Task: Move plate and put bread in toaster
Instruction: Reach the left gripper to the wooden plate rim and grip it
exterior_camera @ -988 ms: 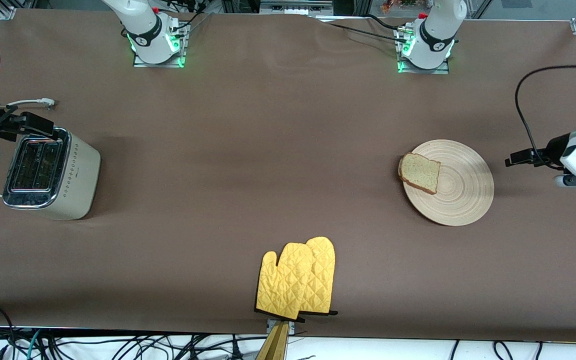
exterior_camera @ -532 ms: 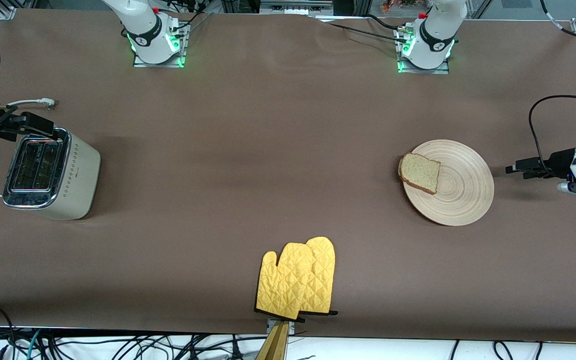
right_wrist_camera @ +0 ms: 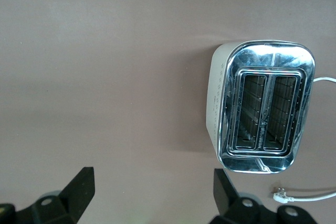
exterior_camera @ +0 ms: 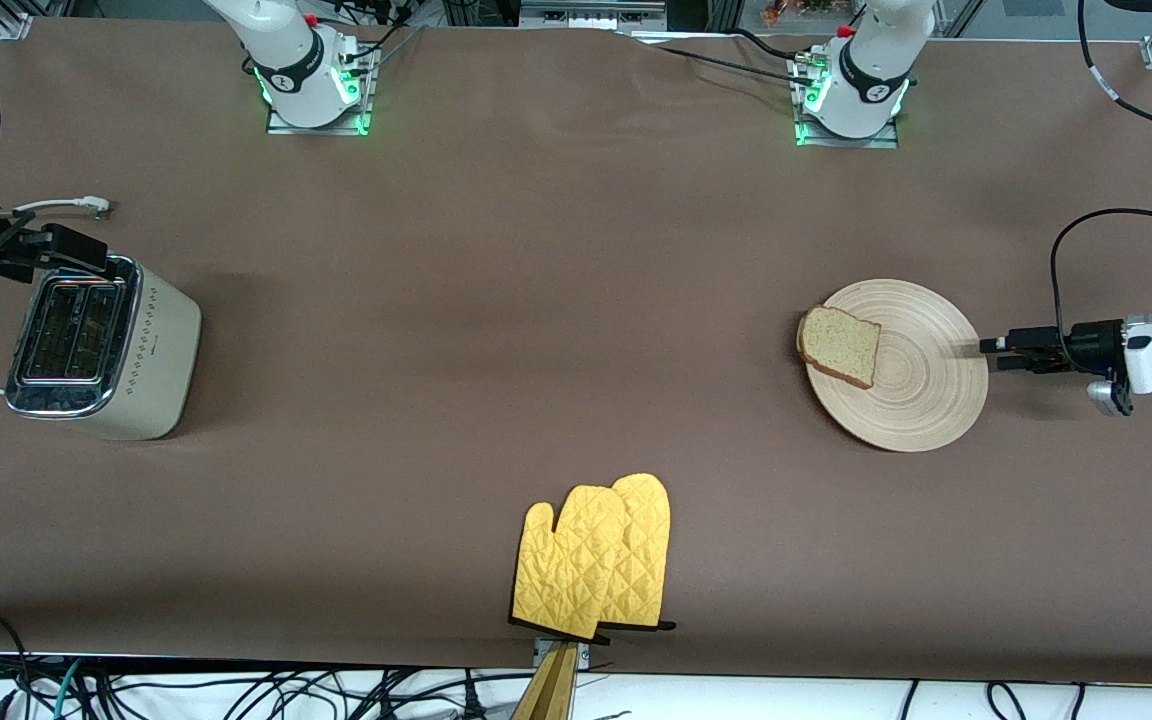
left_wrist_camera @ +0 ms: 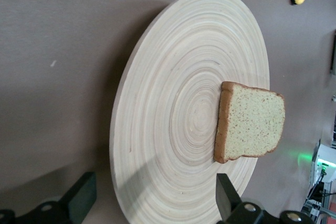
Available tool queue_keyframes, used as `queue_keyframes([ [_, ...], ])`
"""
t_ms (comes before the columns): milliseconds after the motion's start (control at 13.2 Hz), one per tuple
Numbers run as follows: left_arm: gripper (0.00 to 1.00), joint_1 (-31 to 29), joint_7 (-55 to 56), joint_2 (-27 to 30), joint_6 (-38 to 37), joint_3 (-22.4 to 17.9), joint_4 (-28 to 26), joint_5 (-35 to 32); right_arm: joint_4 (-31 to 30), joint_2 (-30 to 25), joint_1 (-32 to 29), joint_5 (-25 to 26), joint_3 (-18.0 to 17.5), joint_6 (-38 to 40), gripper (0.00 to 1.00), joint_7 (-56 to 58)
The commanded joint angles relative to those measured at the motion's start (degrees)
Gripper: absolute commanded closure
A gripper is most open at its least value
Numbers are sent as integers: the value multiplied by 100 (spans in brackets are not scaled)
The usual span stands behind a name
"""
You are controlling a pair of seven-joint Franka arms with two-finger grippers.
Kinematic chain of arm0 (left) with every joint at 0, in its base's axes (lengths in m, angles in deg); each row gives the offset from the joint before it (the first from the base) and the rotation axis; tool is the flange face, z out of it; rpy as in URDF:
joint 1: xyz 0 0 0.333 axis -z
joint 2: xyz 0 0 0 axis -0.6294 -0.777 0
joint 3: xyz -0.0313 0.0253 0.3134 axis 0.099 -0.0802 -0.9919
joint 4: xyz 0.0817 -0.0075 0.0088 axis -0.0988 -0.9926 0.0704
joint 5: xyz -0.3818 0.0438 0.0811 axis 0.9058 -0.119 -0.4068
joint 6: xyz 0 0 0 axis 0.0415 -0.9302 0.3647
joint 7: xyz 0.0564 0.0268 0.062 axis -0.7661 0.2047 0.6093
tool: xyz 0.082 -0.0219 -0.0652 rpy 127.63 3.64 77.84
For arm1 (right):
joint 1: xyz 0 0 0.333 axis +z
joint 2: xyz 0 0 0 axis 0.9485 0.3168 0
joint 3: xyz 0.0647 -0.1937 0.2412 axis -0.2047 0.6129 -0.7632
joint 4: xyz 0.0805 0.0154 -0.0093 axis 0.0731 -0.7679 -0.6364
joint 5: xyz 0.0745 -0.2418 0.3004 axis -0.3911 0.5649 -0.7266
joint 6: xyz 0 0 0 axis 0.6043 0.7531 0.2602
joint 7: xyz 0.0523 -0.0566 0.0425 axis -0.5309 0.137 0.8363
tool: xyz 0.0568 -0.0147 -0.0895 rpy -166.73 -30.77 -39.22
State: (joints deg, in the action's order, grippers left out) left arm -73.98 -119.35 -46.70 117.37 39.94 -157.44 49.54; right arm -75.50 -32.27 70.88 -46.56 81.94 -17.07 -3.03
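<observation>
The gripper's fingers are above and short of the plate's rim [exterior_camera: 975,360] [left_wrist_camera: 123,182], so it is too early to close on the plate. My left gripper comes down first.
The pale wooden plate [exterior_camera: 921,400] lies toward the left arm's end of the table. The bread [exterior_camera: 841,347] rests on the plate's edge that faces the table's middle. My left gripper [exterior_camera: 988,346] is low at the plate's rim on the side away from the bread. It is open, and in the left wrist view the rim of the plate [left_wrist_camera: 173,119] runs between its fingers, with the left gripper [left_wrist_camera: 155,192] empty and the bread [left_wrist_camera: 249,121] farther in. The cream toaster [exterior_camera: 101,345] stands toward the right arm's end. My right gripper [exterior_camera: 86,255] waits open and empty above the table beside the toaster [right_wrist_camera: 262,106], shown as the right gripper [right_wrist_camera: 152,190].
Yellow oven mitts [exterior_camera: 596,560] lie at the table edge nearest the front camera, mid-table. The toaster's white cord and plug [exterior_camera: 86,205] trail on the cloth near the right gripper. Brown cloth covers the table between toaster and plate.
My left gripper has come down and moved toward the plate, from well off its edge to its rim. The right arm, plate, bread and toaster have not moved.
</observation>
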Motion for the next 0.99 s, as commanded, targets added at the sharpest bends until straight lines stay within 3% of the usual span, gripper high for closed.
queue_keyframes([
  [0,0,-115,-454,-281,-141,37,173,235,-1,-51,-32,17,-28,53,0,-79],
  [532,1,-124,-472,-483,-141,169,164,340,60,36,-6,8,-46,44,0,-123],
  [684,11,-132,-708,-544,-124,160,164,341,60,107,-23,-1,-37,35,0,-114],
  [912,45,-141,-762,-598,-115,160,164,332,60,195,-15,78,-46,44,0,-52],
])
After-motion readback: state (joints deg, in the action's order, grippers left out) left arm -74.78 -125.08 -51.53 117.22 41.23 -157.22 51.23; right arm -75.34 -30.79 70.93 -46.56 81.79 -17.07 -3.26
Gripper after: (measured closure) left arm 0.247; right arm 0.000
